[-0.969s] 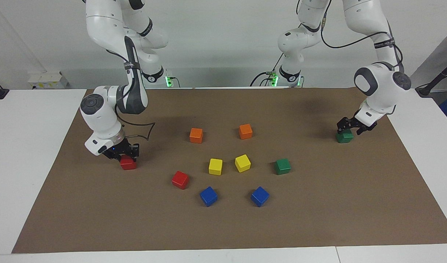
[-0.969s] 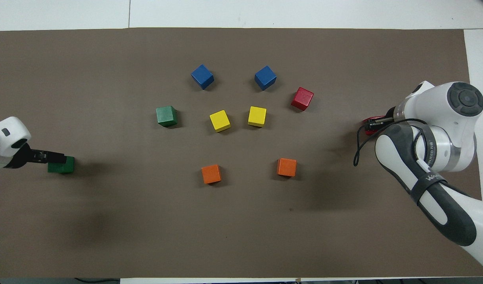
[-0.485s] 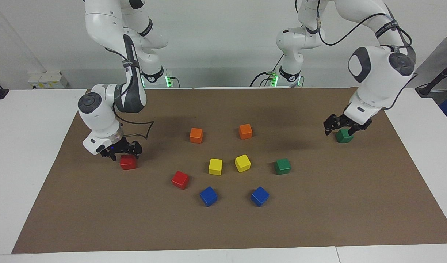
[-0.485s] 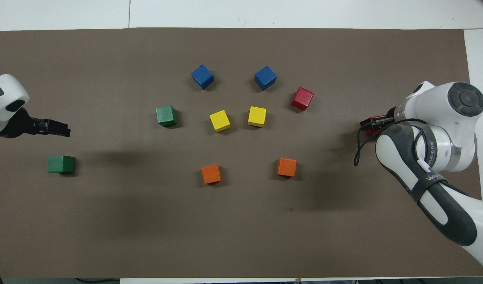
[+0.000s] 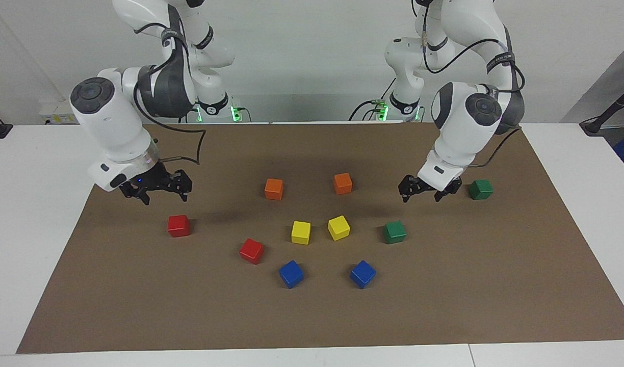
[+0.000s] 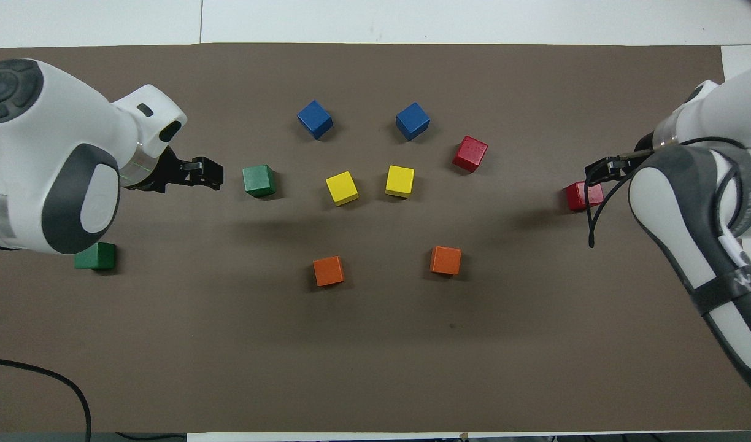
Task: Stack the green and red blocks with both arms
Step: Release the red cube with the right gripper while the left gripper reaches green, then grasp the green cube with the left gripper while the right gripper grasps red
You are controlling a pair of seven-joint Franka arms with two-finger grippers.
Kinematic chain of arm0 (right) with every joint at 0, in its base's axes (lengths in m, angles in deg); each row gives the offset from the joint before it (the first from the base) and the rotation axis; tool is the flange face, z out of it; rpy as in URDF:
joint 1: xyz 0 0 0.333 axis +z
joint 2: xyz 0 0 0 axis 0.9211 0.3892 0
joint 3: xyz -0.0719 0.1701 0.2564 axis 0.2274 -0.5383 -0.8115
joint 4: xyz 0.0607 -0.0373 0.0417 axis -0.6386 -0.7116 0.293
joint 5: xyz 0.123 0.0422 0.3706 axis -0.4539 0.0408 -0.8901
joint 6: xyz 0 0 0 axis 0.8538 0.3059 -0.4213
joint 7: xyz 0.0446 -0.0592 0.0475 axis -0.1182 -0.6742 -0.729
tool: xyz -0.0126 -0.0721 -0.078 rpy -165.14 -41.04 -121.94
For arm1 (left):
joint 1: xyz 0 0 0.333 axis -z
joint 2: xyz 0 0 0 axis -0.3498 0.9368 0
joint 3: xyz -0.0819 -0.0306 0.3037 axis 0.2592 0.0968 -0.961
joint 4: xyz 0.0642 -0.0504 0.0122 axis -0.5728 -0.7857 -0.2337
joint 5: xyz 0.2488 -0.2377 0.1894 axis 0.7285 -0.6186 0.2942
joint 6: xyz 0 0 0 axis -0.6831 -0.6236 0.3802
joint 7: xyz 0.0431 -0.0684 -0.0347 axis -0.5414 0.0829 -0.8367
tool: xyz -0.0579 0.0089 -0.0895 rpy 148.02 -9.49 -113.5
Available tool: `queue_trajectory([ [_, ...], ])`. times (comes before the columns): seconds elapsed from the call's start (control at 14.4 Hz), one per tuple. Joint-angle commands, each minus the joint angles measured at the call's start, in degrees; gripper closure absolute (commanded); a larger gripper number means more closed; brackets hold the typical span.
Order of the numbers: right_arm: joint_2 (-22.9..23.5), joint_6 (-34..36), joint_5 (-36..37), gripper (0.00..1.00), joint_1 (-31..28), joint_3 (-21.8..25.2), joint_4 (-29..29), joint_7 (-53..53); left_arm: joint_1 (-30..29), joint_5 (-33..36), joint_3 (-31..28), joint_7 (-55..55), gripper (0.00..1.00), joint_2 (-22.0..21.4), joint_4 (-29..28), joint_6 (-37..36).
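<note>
I should next grab the mid-mat red block by its opposite sides with my right gripper. Then I can stack it on the other red block (image 6: 580, 195).
Two red blocks rest on the brown mat: one (image 5: 179, 225) (image 6: 583, 196) toward the right arm's end, the other (image 5: 252, 251) (image 6: 470, 153) closer to the middle. One green block (image 5: 481, 189) (image 6: 95, 256) sits at the left arm's end, and a second (image 5: 394, 232) (image 6: 258, 180) lies nearer the centre. My right gripper (image 5: 164, 194) (image 6: 593, 169) hangs open above the mat just beside the end red block, holding nothing. My left gripper (image 5: 420, 197) (image 6: 215, 174) is open and empty, raised over the mat between the two green blocks.
Two orange cubes (image 5: 274, 188) (image 5: 342, 183) lie nearer the robots. Two yellow cubes (image 5: 301, 232) (image 5: 338, 227) sit in the middle, and two blue cubes (image 5: 291, 273) (image 5: 362, 273) lie farthest out. The brown mat (image 5: 312, 316) covers a white table.
The right gripper opened, let go of the end red block and rose. The left gripper lifted off the end green block and swung toward the table's middle.
</note>
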Motion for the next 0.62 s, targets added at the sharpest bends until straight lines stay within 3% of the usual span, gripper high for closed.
queue_trajectory([
  [0.0,6.4,1.5,1.7,0.00,3.4,-0.7,7.3,10.3,2.5,0.3,-1.1,-3.4,0.00,4.6,1.6,3.7],
  [0.21,11.2,0.4,1.9,0.00,8.5,-0.7,12.1,20.6,4.8,2.0,-1.1,-6.3,0.00,8.7,1.7,8.5],
  [0.55,20.6,-0.6,1.8,0.02,11.2,-0.8,21.1,30.5,4.9,3.7,-1.1,-6.3,0.00,11.3,2.1,10.4],
])
